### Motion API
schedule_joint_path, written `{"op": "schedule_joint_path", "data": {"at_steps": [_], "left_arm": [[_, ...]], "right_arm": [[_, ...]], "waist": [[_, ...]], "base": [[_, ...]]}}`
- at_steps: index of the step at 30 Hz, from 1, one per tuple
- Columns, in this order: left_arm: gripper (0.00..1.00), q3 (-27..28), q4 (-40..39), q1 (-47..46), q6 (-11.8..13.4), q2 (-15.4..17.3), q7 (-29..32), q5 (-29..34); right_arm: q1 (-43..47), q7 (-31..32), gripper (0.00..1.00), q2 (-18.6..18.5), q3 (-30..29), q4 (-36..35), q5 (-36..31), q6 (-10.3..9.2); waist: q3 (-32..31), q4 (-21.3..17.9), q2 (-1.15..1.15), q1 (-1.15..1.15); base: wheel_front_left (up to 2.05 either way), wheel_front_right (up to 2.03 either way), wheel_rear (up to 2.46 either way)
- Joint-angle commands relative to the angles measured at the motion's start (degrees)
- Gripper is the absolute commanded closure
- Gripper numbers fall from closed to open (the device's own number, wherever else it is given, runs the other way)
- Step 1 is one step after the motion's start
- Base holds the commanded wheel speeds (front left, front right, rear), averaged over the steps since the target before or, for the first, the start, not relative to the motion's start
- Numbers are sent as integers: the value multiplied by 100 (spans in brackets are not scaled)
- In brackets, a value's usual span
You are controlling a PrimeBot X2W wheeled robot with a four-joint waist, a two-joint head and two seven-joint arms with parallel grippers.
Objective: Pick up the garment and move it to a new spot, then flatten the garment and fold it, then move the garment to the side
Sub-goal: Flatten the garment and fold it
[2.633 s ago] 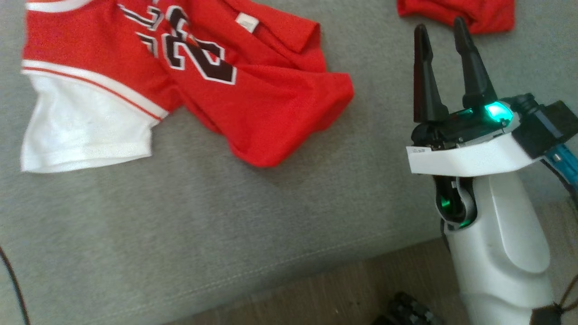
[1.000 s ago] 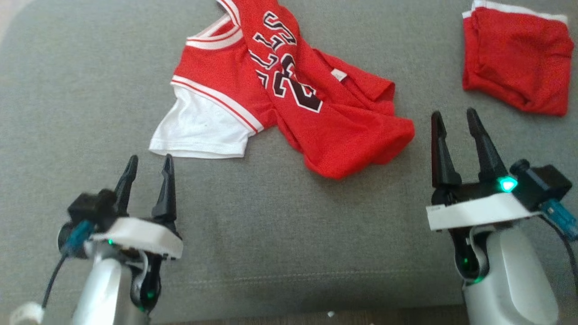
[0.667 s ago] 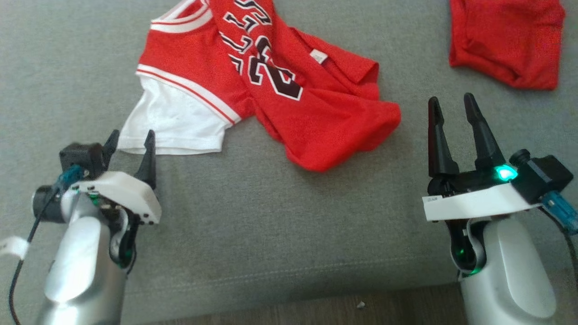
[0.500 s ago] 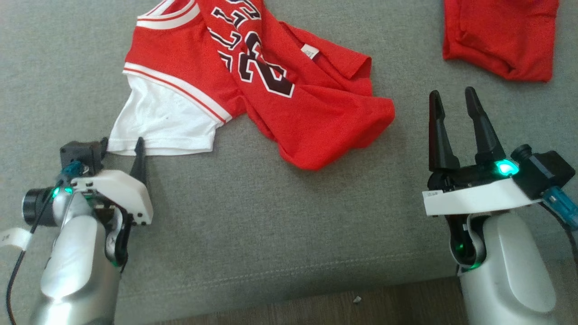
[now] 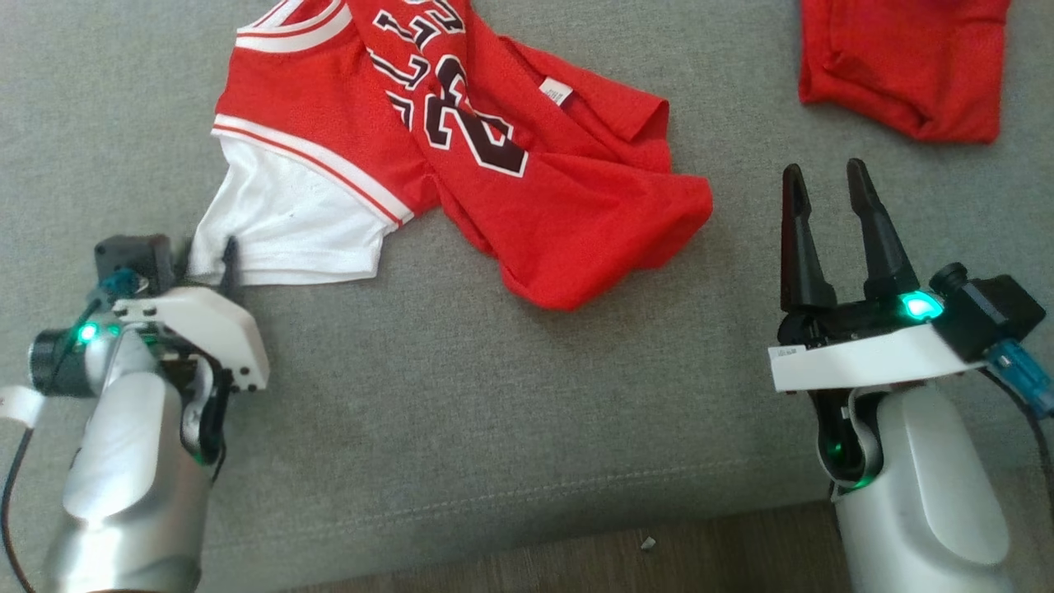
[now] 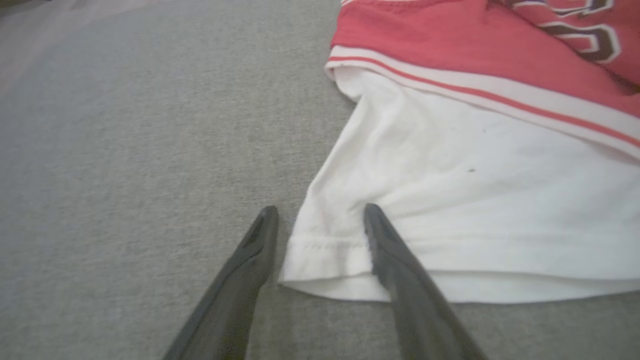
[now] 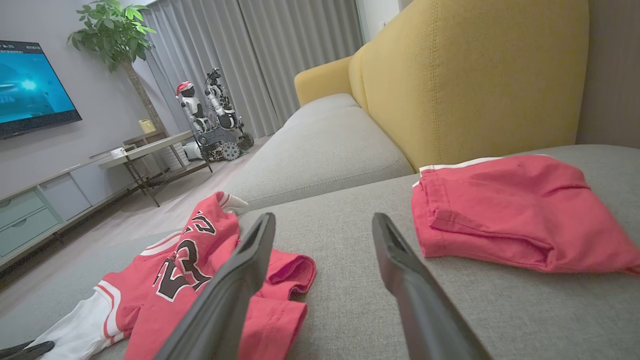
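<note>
The white sleeve (image 5: 288, 222) is lying flat on the cushion. The sleeve's edge is free at the sleeve hem corner (image 5: 206, 268), so my left gripper will grab the garment there next.
The garment (image 5: 494, 165) is a red jersey with black numbers and a white sleeve (image 5: 288, 222), lying crumpled on the grey sofa cushion (image 5: 494, 395). My left gripper (image 5: 206, 255) sits low at the sleeve's near left corner. In the left wrist view its fingers (image 6: 321, 210) stand apart, one on the white sleeve (image 6: 475, 165) and one on the cushion beside it, with the hem corner between them. My right gripper (image 5: 824, 169) hovers open and empty to the right of the jersey. The right wrist view has the right gripper (image 7: 324, 218) above the cushion, with the jersey (image 7: 200, 260) at lower left.
Red shorts (image 5: 906, 66) lie at the cushion's far right, just beyond my right gripper, also seen as shorts (image 7: 510, 215). A yellow backrest (image 7: 475, 75) rises behind them. The cushion's front edge and wood floor (image 5: 576, 560) run along the bottom.
My left gripper has moved forward onto the corner of the white sleeve and its fingers have drawn closer together. The right gripper has kept its place and stayed open.
</note>
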Motion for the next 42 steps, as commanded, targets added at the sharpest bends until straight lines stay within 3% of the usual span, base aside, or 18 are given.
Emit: {"op": "schedule_joint_path", "data": {"at_steps": [1, 7, 15, 21, 30, 42], "left_arm": [[100, 97, 0, -14, -71, 175, 83, -54], [100, 140, -185, 34, -176, 84, -149, -265], [100, 439, -857, 90, 168, 24, -995, -420], [100, 556, -1258, 132, 311, 13, -1303, -468], [100, 728, -1582, 176, 503, 18, -1499, -468], [100, 729, -1582, 226, 517, -10, -1531, -465]], "right_arm": [[-145, -67, 0, 36, 117, -132, 20, 26], [-63, 115, 0, 36, 167, 114, 169, 26], [33, 732, 0, 36, 405, 491, 578, 26], [26, 1154, 0, 36, 586, 783, 794, 26], [25, 1577, 0, 36, 776, 1070, 894, 26], [3, 1752, 0, 36, 971, 1138, 917, 26]], "waist": [[-23, 7, 0, 0], [-179, 66, 0, 0], [-348, 215, 0, 0], [-347, 294, 0, 0], [-315, 350, 0, 0], [-362, 403, 0, 0]], "base": [[0, 0, 0], [0, 0, 0], [0, 0, 0], [0, 0, 0], [0, 0, 0], [0, 0, 0]]}}
